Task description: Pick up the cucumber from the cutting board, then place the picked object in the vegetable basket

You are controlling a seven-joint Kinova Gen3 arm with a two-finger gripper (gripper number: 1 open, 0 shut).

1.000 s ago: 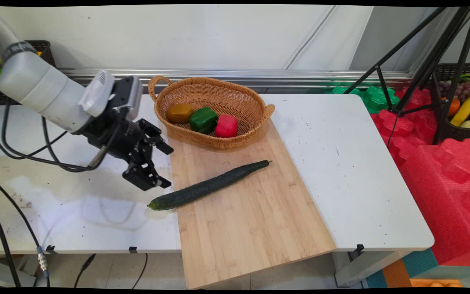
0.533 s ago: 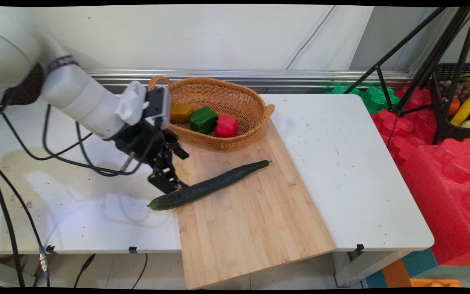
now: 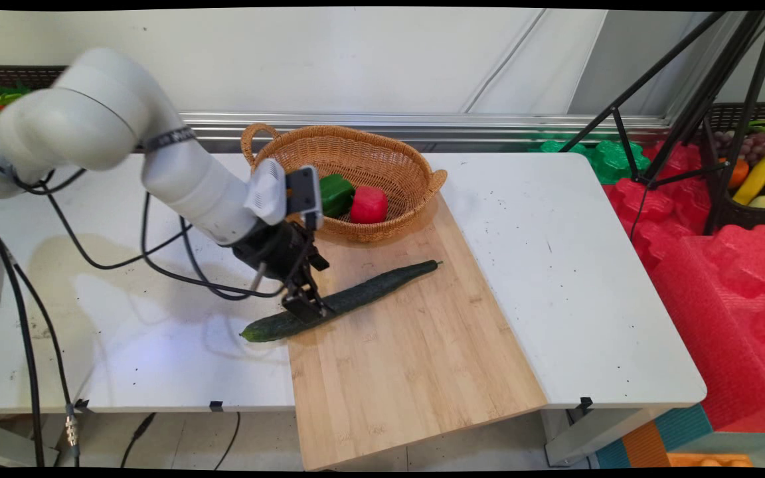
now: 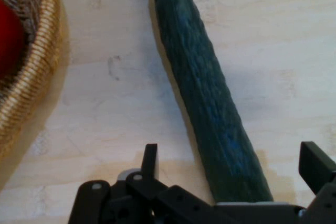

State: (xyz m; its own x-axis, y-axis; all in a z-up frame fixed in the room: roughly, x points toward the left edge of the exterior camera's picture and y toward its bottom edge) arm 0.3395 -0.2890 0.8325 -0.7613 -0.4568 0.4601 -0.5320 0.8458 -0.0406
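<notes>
Next, my gripper takes hold of the cucumber by its middle (image 3: 337, 302) to lay the dark green cucumber in the wicker basket (image 3: 388, 171).
A long dark green cucumber (image 3: 349, 297) lies slantwise on the wooden cutting board (image 3: 409, 358), its left end reaching over onto the white table. My gripper (image 3: 308, 311) is low over the cucumber's left part, open, with one finger on each side of it. In the hand view the cucumber (image 4: 210, 98) runs up between the two fingertips (image 4: 150, 160), and the gripper (image 4: 233, 165) is not closed on it.
A wicker basket (image 3: 382, 153) stands at the board's far end with a green pepper (image 3: 336, 192) and a red pepper (image 3: 368, 204) in it; its rim (image 4: 37, 82) shows at the hand view's left. Black cables hang from the arm over the table's left part. A tripod stands at the right.
The arm has swung right and down from over the table's left part. The gripper now straddles the cucumber's left part. The arm now hides the yellow-brown item in the basket.
</notes>
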